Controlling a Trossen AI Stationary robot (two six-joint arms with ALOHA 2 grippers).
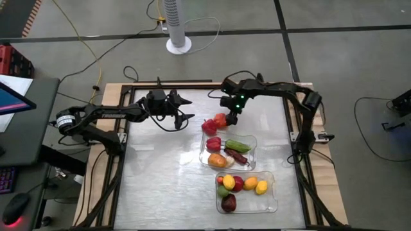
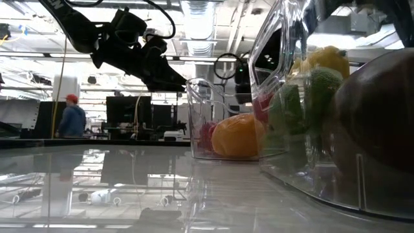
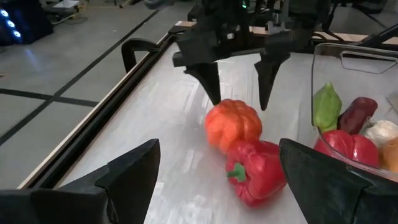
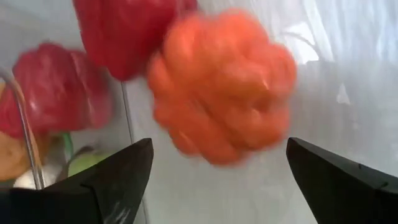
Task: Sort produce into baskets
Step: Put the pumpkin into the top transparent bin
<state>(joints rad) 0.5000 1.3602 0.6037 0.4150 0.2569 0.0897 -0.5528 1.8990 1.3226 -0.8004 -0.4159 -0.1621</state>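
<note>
The orange pumpkin's middle [image 1: 219, 119] is still beyond both open fingers, so my right gripper should go about 5 cm across toward it before it closes on the pumpkin.
An orange toy pumpkin [image 1: 220, 119] and a red toy pepper [image 1: 209, 126] lie side by side on the table, just beyond the far clear tray [image 1: 255, 138]. My right gripper [image 1: 231, 118] is open just above the pumpkin [image 3: 232, 124]. Its two fingers [image 3: 211, 81] point down and stand at either side of the pumpkin's part nearest my right arm's base without plainly touching it. My left gripper [image 1: 188, 109] is open and empty, held above the table to the left of the pumpkin and pepper [image 3: 255, 173]. The far tray and the near tray [image 1: 275, 192] each hold several toy fruits and vegetables.
The two trays lie one behind the other at the table's right middle. The far one's wall [image 3: 314, 74] stands close beside the pepper. A raised frame [image 1: 122, 128] runs along the table's edges. A white fan base [image 1: 178, 43] stands on the floor beyond the table.
</note>
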